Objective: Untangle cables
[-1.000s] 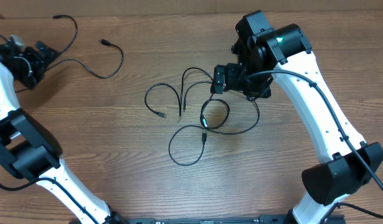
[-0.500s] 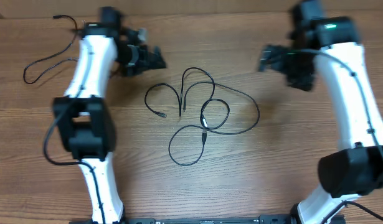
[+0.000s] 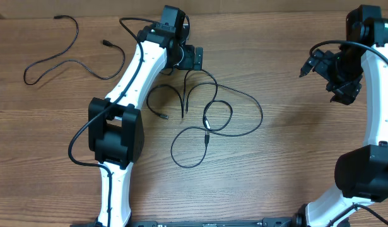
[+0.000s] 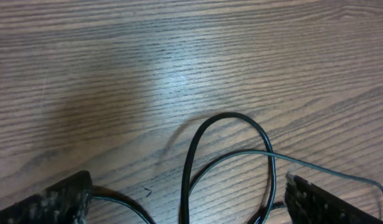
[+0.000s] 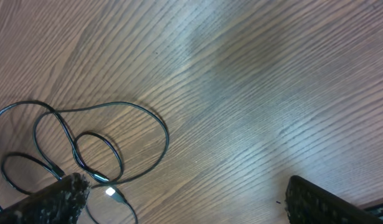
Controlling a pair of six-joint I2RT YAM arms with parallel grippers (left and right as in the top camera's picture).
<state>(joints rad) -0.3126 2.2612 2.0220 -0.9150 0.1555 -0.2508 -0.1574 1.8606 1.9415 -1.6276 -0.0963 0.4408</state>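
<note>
My left gripper grabs the black cable by its top loop (image 3: 199, 70) (image 4: 228, 116) next, clear of the crossing cable, to pull it free and untangle it.
Several thin black cables (image 3: 209, 116) lie in loose overlapping loops at the table's centre, with small plug ends (image 3: 163, 116). My left gripper (image 3: 195, 58) is open just above the top loop of the bunch. In the left wrist view that loop (image 4: 228, 118) lies on the wood between the open fingers (image 4: 188, 208), untouched. My right gripper (image 3: 317, 66) is open and empty at the far right, well away from the cables. The right wrist view shows the loops (image 5: 85, 143) and a plug with a bright tip (image 5: 110, 191) beside its left finger (image 5: 188, 205).
A separate thin black cable (image 3: 67, 60) lies in a wavy line at the back left. The table is brown wood (image 3: 294, 157). The white left arm (image 3: 134, 75) stretches from the front left over the wood to the back centre.
My left arm has swung from the far left to the top of the cable bunch. My right arm has drawn back from the bunch to the far right. The central cables have not moved.
</note>
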